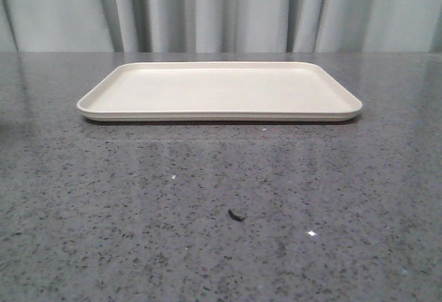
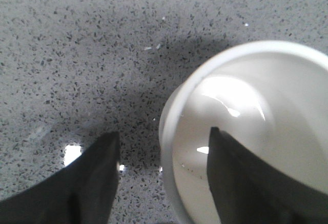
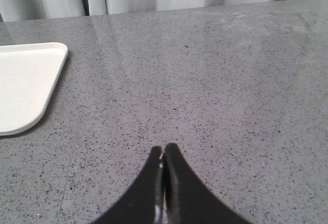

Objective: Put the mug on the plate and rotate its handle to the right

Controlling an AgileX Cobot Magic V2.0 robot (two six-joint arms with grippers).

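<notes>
The fingers of my left gripper reach around the mug's side (image 2: pixel 166 126), with one inside the mug (image 2: pixel 230 98). My left gripper should close now. Closing now would hold the mug.
The white mug (image 2: pixel 256 96) stands on the grey speckled table and shows only in the left wrist view, seen from above into its empty inside. Its black handle and smiley face are out of view. My left gripper (image 2: pixel 163 131) is open and straddles the mug's rim: one finger is inside the mug, the other outside, with a gap to the wall. The cream plate (image 1: pixel 219 91) lies empty at the table's far middle; its corner also shows in the right wrist view (image 3: pixel 25 85). My right gripper (image 3: pixel 164 149) is shut and empty, over bare table to the right of the plate.
A small dark speck (image 1: pixel 235 215) lies on the table (image 1: pixel 207 260) in front of the plate. A grey curtain (image 1: pixel 221 8) hangs behind the table's far edge. Neither arm nor the mug shows in the front view.
</notes>
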